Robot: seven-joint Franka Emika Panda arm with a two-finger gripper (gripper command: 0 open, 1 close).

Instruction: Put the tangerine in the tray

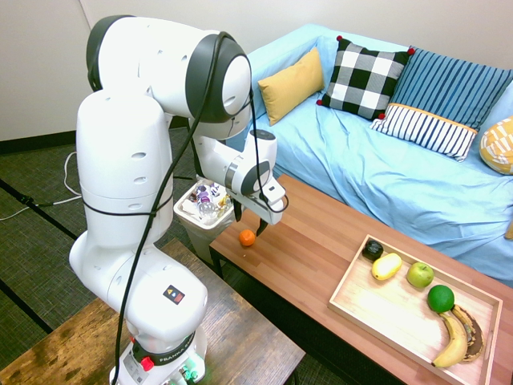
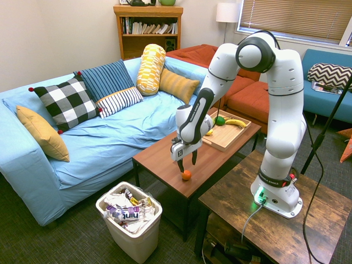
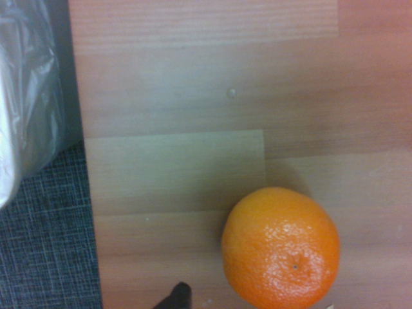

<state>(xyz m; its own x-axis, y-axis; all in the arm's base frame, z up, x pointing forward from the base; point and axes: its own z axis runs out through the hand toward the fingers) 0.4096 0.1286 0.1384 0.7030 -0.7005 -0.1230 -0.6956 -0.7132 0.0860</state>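
Note:
My gripper's fingers are above the orange tangerine [image 1: 247, 238] [image 3: 280, 248], short of its sides, and would miss it if closed now, so I should lower first, then close on it.
The tangerine [image 1: 247, 237] [image 2: 187, 175] is a small bright orange fruit resting on the reddish wooden coffee table [image 1: 321, 241] close to its end corner. It fills the lower part of the wrist view as the tangerine [image 3: 280, 248]. My gripper [image 1: 250, 224] [image 2: 186, 162] hangs just above the fruit, fingers pointing down and open, nothing between them. The light wood tray [image 1: 377, 309] [image 2: 225, 137] lies at the table's other end, holding a yellow fruit, a green apple, a lime, a dark fruit and a banana.
A white trash bin [image 1: 205, 210] [image 2: 129, 220] full of wrappers stands on the floor just off the table's end. A light blue sofa [image 1: 385, 160] with cushions runs along the table's far side. A dark wooden table [image 2: 275, 214] lies on the near side.

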